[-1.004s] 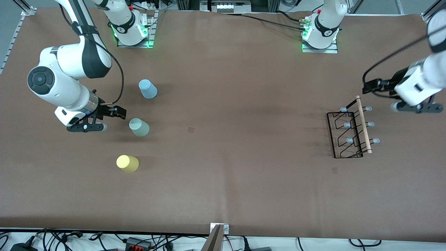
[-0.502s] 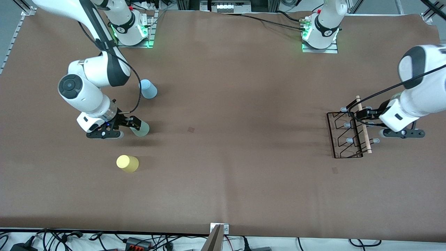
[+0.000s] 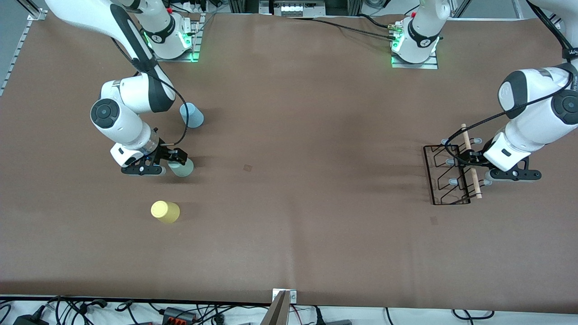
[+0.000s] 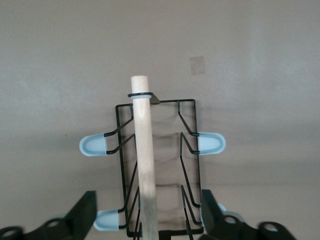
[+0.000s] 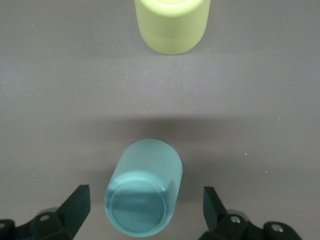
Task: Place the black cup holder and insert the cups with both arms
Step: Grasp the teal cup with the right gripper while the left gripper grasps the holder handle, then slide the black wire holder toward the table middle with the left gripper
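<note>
My fingers stop above the grey-green cup's round end [image 3: 183,169] and would miss if I closed now. My right gripper needs to go lower before it closes on the cup.
The black cup holder [image 3: 445,176] stands at the left arm's end of the table, its wooden rod handle [image 4: 145,150] on top. My left gripper [image 3: 473,162] is low over that handle, open. Its fingers [image 4: 82,215] stand apart on either side of the rod and wire frame [image 4: 187,150] without touching the rod. Toward the right arm's end stand three cups. My right gripper [image 3: 177,159] is open just above the grey-green cup [image 3: 185,169], whose round end [image 5: 145,202] shows between the fingers [image 5: 75,207] in the right wrist view with gaps both sides. The light blue cup [image 3: 193,116] is farther from the front camera and the yellow cup [image 3: 165,211] nearer.
The brown table mat [image 3: 298,149] stretches wide between the cups and the rack. Both arm bases [image 3: 413,45] stand along the table's edge farthest from the front camera. Cables lie off the edge nearest it.
My right gripper has moved toward the middle of the table and now hovers just above the grey-green cup. My left gripper has come down from beside the rack to over its wooden handle.
</note>
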Robot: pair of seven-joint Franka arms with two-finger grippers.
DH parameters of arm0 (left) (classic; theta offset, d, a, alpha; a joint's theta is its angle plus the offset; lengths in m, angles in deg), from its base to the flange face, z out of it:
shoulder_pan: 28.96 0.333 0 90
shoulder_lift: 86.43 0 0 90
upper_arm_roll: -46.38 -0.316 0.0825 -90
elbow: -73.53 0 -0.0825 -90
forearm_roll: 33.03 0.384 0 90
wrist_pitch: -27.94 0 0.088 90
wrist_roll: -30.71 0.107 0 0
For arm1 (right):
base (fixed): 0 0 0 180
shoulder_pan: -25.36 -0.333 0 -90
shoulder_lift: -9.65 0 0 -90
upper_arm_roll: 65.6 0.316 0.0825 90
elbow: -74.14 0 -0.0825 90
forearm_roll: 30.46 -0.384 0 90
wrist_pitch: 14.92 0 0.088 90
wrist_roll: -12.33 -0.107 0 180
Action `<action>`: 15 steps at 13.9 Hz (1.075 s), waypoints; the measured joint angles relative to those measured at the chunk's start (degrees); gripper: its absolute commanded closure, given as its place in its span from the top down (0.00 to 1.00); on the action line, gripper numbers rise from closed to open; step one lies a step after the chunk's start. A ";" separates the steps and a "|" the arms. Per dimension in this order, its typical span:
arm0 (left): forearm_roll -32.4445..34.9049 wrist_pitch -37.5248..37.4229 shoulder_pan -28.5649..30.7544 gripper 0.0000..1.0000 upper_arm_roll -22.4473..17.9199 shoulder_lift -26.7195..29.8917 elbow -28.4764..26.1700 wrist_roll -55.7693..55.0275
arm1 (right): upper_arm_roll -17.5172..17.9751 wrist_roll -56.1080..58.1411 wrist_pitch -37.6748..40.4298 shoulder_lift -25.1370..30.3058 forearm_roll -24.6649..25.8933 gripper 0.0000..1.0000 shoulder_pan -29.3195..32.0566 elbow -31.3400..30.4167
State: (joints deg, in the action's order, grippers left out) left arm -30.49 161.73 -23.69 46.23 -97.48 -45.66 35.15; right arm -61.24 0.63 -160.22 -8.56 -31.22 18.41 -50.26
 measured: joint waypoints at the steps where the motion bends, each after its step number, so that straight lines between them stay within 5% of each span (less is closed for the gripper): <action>1: 0.00 0.94 0.10 0.69 0.00 -0.13 -0.48 0.08 | 0.00 -0.01 -0.70 -0.24 0.00 1.00 0.00 -0.12; 8: 0.00 2.09 0.09 0.24 0.06 -0.98 -0.80 0.23 | 0.00 -0.07 -4.50 -2.70 0.00 1.00 -0.03 -0.24; 15: 0.00 2.06 0.10 0.04 0.06 -1.00 -0.75 0.20 | 0.06 -0.09 -4.56 -3.12 0.00 1.00 -0.13 -1.59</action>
State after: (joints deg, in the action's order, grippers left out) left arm -30.49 163.79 -23.59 46.28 -98.49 -46.42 35.35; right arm -61.19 0.54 -164.78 -11.68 -31.22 18.28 -51.85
